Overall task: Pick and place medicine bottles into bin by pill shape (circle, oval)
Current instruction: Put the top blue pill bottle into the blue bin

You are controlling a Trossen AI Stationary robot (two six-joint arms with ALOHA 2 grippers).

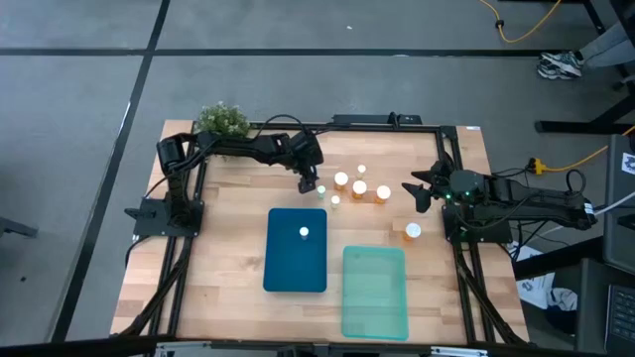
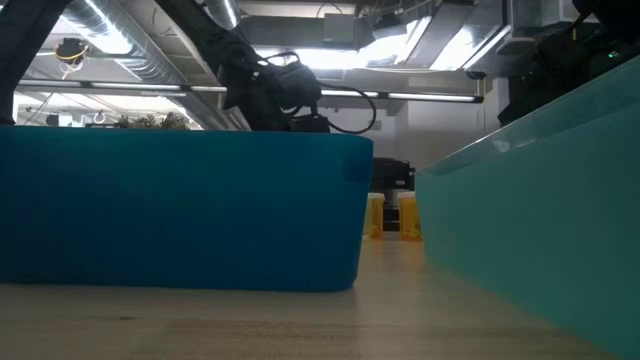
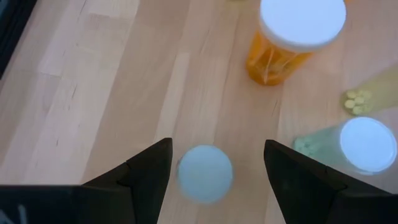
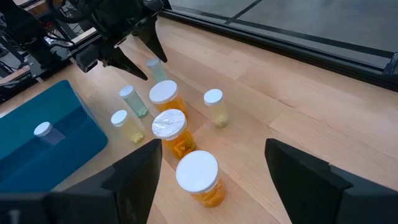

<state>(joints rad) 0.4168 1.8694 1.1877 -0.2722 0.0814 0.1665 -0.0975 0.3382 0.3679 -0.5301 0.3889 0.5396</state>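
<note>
I should close my left gripper on the small pale bottle. The white cap (image 1: 321, 189) (image 3: 205, 174) is between both fingers and level with them.
Several medicine bottles stand upright in a cluster (image 1: 359, 185) on the wooden table beyond the bins. Some are small and pale, some larger and orange with white caps. My left gripper (image 1: 311, 184) is open and slants down over the cluster's left end. Its fingers stand on either side of a small pale white-capped bottle (image 3: 205, 173) without touching it. The same bottle (image 4: 153, 66) shows between those fingers in the right wrist view. One small bottle (image 1: 304, 233) stands in the blue bin (image 1: 296, 266). My right gripper (image 1: 415, 191) waits open to the right of the cluster.
An orange bottle (image 3: 292, 37) and two pale bottles (image 3: 360, 143) stand close beyond the left fingers. A single orange bottle (image 1: 412, 231) stands apart near the right arm. The teal bin (image 1: 374, 297) sits right of the blue bin. A potted plant (image 1: 221, 119) stands at the far left.
</note>
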